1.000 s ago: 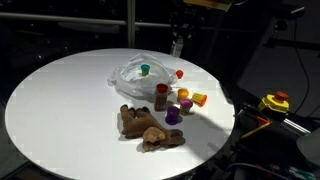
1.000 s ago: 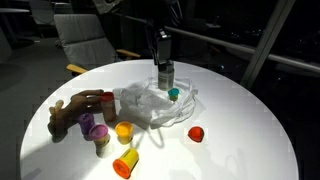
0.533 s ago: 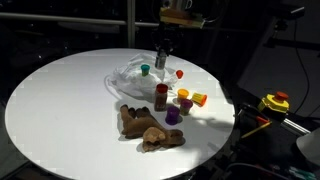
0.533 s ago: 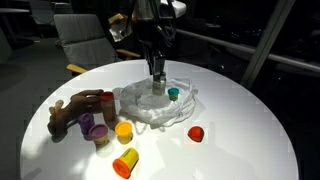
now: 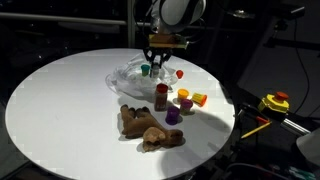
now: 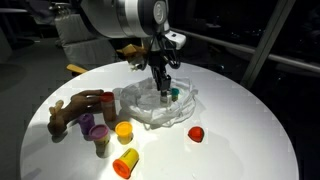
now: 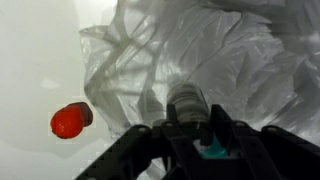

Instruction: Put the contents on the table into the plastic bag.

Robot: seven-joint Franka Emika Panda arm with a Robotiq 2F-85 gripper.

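The teal-capped item stands beside the small grey jar (image 7: pixel 187 103), which is already low inside the bag, so my gripper should let go of the jar next. If I opened my gripper now, the jar would stay in the bag beside that item.
A crumpled clear plastic bag (image 5: pixel 128 76) lies on the round white table (image 5: pixel 60 100); it also shows in an exterior view (image 6: pixel 143 108) and the wrist view (image 7: pixel 235 50). My gripper (image 5: pixel 156 63) (image 6: pixel 163 88) is low at the bag's opening, shut on a small grey jar (image 7: pixel 187 103) that is low inside the bag. A teal-capped item (image 6: pixel 174 94) (image 7: pixel 210 150) stands in the bag just beside the jar. On the table are a strawberry (image 6: pixel 196 133) (image 7: pixel 70 120), an orange cup (image 6: pixel 125 162), a yellow cup (image 6: pixel 123 131), a purple cup (image 6: pixel 88 124), a brown bottle (image 5: pixel 161 96) and a brown plush toy (image 5: pixel 148 127).
The loose cups and the plush cluster between the bag and the table edge (image 5: pixel 215 135). A yellow and red device (image 5: pixel 274 102) sits off the table. A chair (image 6: pixel 85 40) stands behind the table.
The arm has come down and moved over the bag with the grey jar in its fingers. The things on the table have not moved.
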